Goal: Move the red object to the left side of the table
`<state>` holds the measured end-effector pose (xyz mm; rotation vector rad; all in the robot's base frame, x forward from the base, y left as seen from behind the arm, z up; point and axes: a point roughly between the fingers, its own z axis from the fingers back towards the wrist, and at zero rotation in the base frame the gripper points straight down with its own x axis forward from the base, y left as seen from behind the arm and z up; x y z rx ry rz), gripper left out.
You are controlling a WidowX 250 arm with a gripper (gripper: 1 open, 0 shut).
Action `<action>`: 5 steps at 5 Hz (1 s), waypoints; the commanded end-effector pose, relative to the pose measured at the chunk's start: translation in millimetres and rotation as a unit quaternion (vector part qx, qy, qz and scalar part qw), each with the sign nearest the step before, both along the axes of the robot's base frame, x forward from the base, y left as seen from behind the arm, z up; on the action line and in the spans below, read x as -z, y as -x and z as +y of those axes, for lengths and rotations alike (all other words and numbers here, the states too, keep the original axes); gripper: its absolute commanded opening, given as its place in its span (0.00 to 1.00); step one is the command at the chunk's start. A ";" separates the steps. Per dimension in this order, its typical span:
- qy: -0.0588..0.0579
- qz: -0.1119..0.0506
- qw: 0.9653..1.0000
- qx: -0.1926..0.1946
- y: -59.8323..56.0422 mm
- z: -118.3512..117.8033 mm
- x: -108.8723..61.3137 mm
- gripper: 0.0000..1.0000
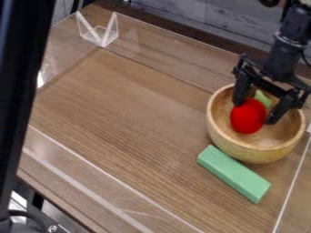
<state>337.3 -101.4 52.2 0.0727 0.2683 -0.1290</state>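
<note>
The gripper grabs the red object by its green-tipped end [260, 96] next, to move it across the table.
The red object [248, 117], a small matte red toy fruit, lies inside a round wooden bowl [226, 141] at the right side of the table [122, 118]. My black gripper [267, 101] hangs over the bowl, pointing steeply down. Its two fingers stand open on either side of the fruit's upper part, and I cannot tell whether they touch it. The fruit's green tip shows between the fingers.
A flat green rectangular block [234, 172] lies just in front of the bowl. Low clear acrylic walls [61, 159] edge the tabletop, with a clear corner piece [97, 30] at the back left. A dark blurred bar [22, 91] crosses the left of the view.
</note>
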 end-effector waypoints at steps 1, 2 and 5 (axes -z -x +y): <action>0.004 -0.029 1.000 -0.005 -8.3 0.2 -22.5 1.00; -0.001 -0.033 0.999 -0.011 -8.8 1.7 -30.5 1.00; -0.006 -0.028 0.999 -0.025 -11.0 8.3 -32.7 1.00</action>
